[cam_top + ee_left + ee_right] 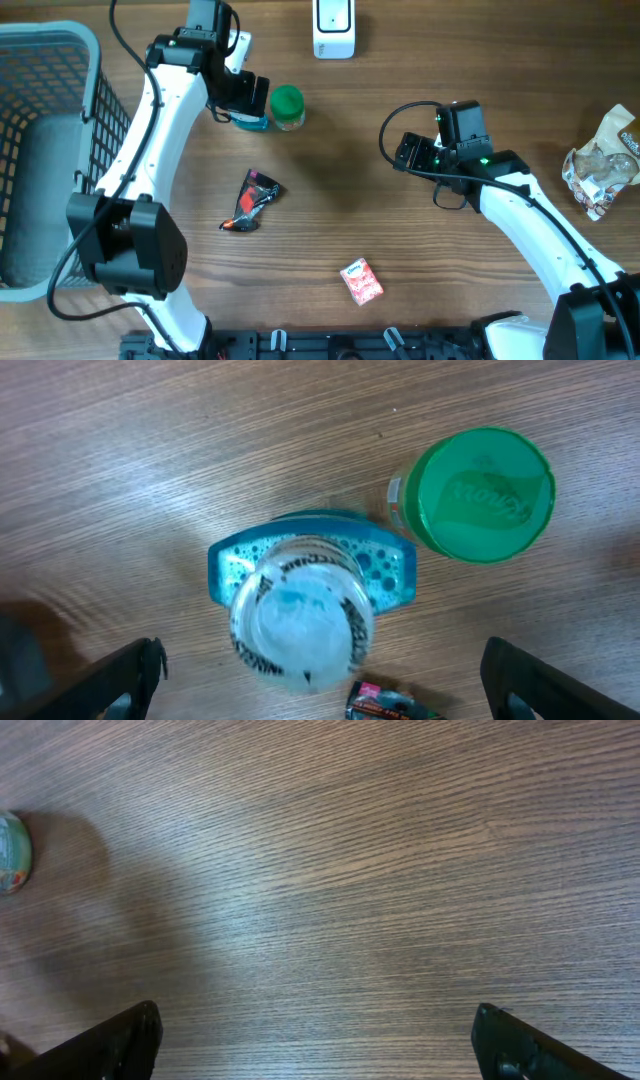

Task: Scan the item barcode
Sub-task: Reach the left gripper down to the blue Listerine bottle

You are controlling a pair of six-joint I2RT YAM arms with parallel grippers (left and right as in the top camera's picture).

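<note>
Next, my left gripper will grab the Listerine bottle (302, 614) by its blue body, a finger on either side, to pick it up for scanning the barcode.
A white barcode scanner (333, 30) stands at the table's far edge. Just left of it are a blue Listerine bottle (250, 121) and a green-lidded jar (287, 106). My left gripper (252, 98) hovers open over the Listerine bottle, a finger (118, 680) on either side and not touching it; the jar (484, 495) stands apart to its right. A black-and-red packet (251, 200) and a small red box (362, 282) lie nearer the front. My right gripper (404, 151) hangs open above bare wood (320, 900), holding nothing.
A grey basket (60, 60) fills the left edge. A crinkled clear snack bag (600, 160) lies at the far right. The packet's end (390, 705) shows at the bottom of the left wrist view. The jar's edge (12, 850) peeks in at the right wrist view's left border.
</note>
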